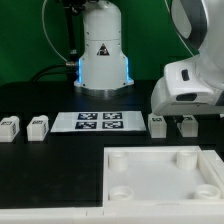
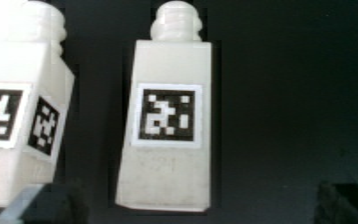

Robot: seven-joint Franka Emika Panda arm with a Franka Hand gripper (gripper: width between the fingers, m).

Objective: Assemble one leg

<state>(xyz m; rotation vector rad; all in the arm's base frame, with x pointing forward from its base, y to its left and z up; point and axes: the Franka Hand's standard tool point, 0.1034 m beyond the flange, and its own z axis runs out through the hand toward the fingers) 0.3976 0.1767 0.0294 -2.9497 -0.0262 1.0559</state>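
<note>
My gripper's fingers hover above the rightmost leg (image 1: 188,127) (image 2: 165,125), so it is too early to close. My gripper should move about 3 cm toward the leg's knobbed end and lower about 2 cm first, then close on the rightmost leg.
Four small white legs with marker tags lie on the black table. Two are on the exterior view's left (image 1: 9,126) (image 1: 38,126) and two on its right (image 1: 157,124) (image 1: 186,125). My gripper (image 1: 178,112) hangs just above the right pair. In the wrist view one leg (image 2: 171,110) lies lengthwise between my jaws, its tag facing up, with a second leg (image 2: 19,100) beside it. My gripper (image 2: 194,205) is open and empty. Its dark fingertips (image 2: 34,205) stand wide on either side of the rightmost leg's end, not touching it.
The large white square panel (image 1: 165,175) with round corner sockets lies at the front. The marker board (image 1: 100,121) lies in the middle of the table before the robot base (image 1: 103,55). A green backdrop stands behind.
</note>
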